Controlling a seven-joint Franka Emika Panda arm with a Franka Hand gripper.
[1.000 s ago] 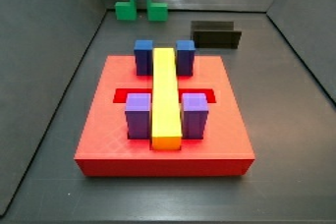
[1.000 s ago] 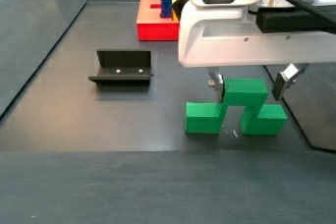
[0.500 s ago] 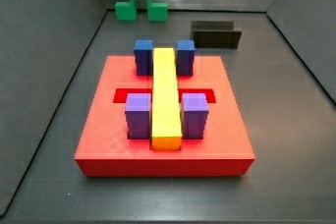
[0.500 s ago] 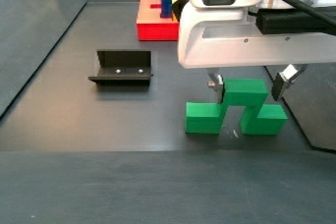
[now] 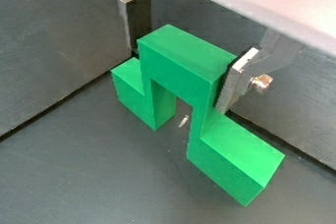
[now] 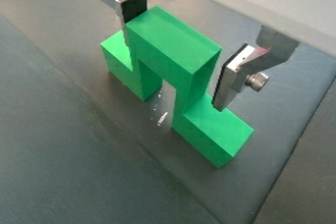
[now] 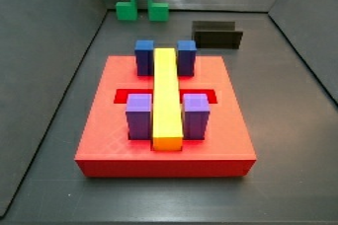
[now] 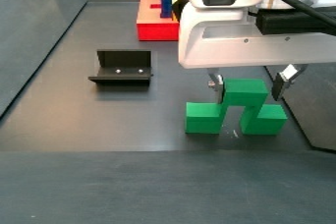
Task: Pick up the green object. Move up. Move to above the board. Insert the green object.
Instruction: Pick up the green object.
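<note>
The green object should be picked up next by its raised middle section with my gripper. Its side cubes will then stay free to enter the red board [image 7: 106, 120].
The green object [image 8: 238, 110] stands on the dark floor, its raised middle section above two side cubes; it also shows in both wrist views [image 5: 178, 81] [image 6: 164, 56] and far back in a side view [image 7: 140, 10]. My gripper [image 8: 250, 88] is lowered over it, with its silver fingers [image 5: 132, 17] on either side of the raised middle section. The jaws stand open with a small gap at the sides. The gripper shows in both wrist views [image 5: 182, 66] [image 6: 179, 56]. The red board [image 7: 106, 120] carries a yellow bar [image 7: 165, 96] and blue and purple blocks.
The dark fixture [image 8: 121, 68] stands on the floor between the board [image 8: 155, 29] and the green object; it also shows in a side view [image 7: 215, 35]. Grey walls ring the floor, one close beside the green object.
</note>
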